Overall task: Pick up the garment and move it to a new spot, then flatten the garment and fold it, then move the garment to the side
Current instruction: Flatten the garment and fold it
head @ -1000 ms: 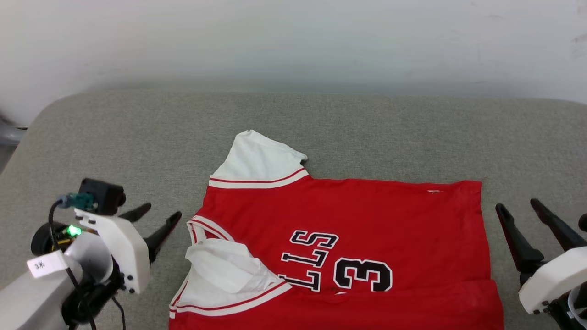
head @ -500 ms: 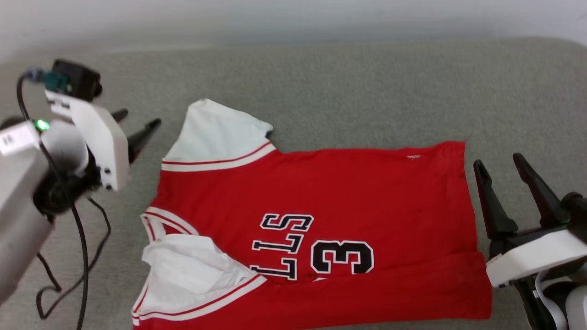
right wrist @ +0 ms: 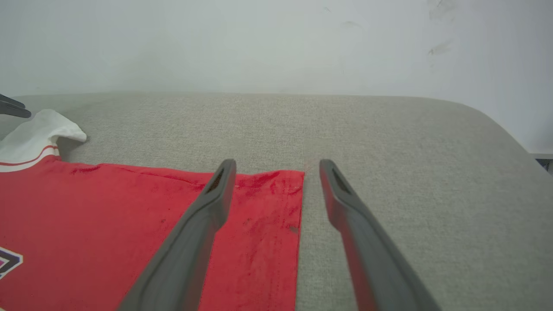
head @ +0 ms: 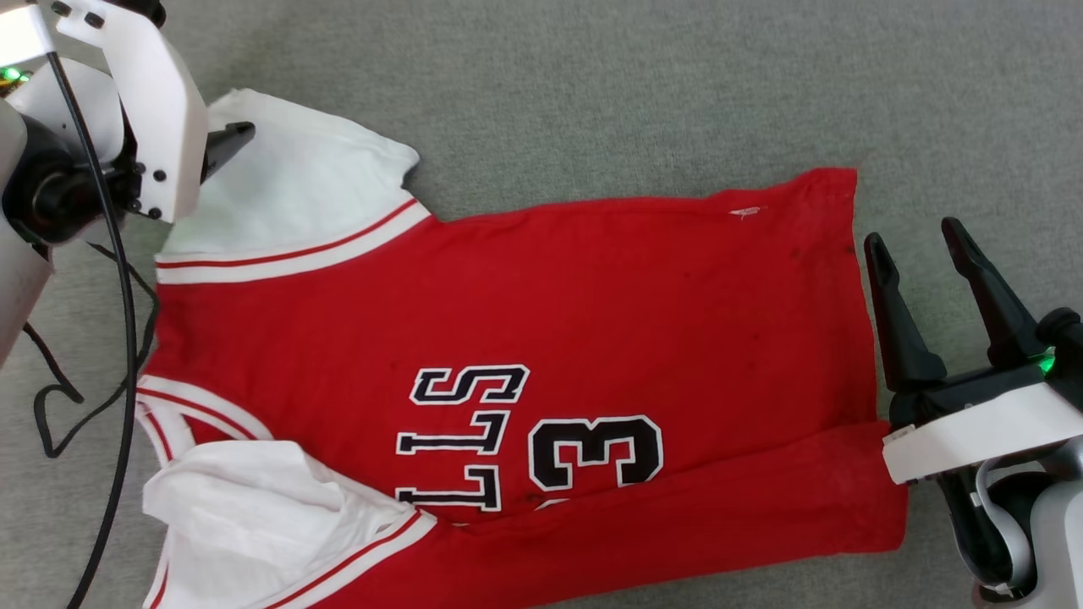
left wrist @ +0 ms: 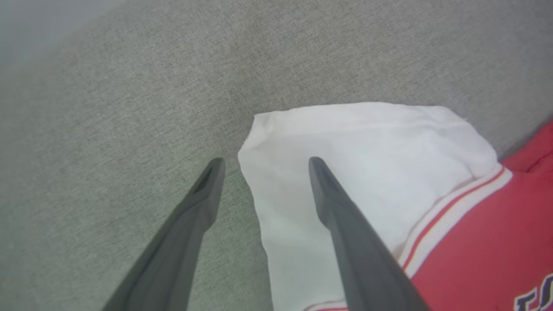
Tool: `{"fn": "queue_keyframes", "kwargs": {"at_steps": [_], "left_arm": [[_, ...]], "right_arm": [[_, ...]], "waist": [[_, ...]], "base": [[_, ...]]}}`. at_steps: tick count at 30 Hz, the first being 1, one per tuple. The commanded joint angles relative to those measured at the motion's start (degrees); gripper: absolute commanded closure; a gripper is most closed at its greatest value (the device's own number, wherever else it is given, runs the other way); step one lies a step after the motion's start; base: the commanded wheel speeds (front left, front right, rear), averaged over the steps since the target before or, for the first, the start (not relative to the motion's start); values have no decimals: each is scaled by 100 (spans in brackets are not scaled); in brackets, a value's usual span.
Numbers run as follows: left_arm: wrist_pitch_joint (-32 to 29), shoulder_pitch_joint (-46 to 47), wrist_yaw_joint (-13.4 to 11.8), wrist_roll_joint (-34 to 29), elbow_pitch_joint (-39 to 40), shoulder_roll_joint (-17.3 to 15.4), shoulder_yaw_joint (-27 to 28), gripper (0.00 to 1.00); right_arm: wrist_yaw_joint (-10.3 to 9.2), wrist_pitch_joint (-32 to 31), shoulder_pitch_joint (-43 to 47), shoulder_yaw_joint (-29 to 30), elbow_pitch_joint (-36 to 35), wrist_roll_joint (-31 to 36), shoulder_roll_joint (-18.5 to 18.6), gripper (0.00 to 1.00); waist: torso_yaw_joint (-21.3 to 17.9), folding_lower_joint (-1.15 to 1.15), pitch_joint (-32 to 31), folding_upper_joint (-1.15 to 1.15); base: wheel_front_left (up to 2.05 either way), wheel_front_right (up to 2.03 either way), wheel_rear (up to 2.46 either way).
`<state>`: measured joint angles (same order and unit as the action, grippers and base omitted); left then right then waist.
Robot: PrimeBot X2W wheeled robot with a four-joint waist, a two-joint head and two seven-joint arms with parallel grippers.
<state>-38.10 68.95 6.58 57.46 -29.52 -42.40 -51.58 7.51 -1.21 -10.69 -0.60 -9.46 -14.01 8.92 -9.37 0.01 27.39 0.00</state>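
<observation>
My left gripper is to grab the white sleeve by its outer corner (head: 235, 101) next, so it can fold the jersey (head: 609, 284) over.
The garment (head: 592, 296), a red jersey with black lettering and a 3, lies spread on the grey cushion, collar to the left and hem to the right. Its far white sleeve (head: 296, 194) lies flat. The near sleeve (head: 254, 507) is crumpled over the chest, and the near side is folded up in a strip. My left gripper (left wrist: 265, 160) is open over the far sleeve's outer edge, one finger above the cloth and one above the cushion. Over the hem's far corner (right wrist: 285, 190) my right gripper (head: 912, 233) is open too, straddling the hem edge in the right wrist view.
The grey padded surface (head: 592, 85) stretches beyond the garment to a white wall (right wrist: 259, 43). Its rounded right corner (right wrist: 497, 125) lies past my right gripper. A black cable (head: 118, 338) hangs from my left arm beside the collar.
The head camera has tilted down, so the whole picture has shifted. Relative to the garment, my left gripper has gone from beside the collar to the far sleeve. The right gripper stays open at the hem.
</observation>
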Motion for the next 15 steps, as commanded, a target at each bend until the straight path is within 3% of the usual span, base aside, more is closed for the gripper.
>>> {"fn": "queue_keyframes", "kwargs": {"at_steps": [1,10,11,12,15], "left_arm": [[-66,129,17,-51,-71,14,-51,0],[-559,-20,67,41,-625,79,-478,0],[-590,-56,74,58,-627,75,-523,60],[-545,-74,79,76,-604,73,-551,100],[-264,-83,84,112,-473,118,-574,100]], "right_arm": [[-5,23,-105,-27,-8,40,-52,0],[-5,115,-250,-70,61,61,-76,0],[-5,115,-246,-63,66,59,-70,0],[-5,114,-250,-51,69,61,-67,0],[-5,92,-295,-51,53,59,-35,0]], "waist": [[-161,-1,251,0],[-239,-1,480,0],[-236,-1,480,0],[-225,-1,478,0],[-168,-1,432,0]], "base": [[0,0,0],[0,0,0],[0,0,0],[0,0,0],[0,0,0]]}}
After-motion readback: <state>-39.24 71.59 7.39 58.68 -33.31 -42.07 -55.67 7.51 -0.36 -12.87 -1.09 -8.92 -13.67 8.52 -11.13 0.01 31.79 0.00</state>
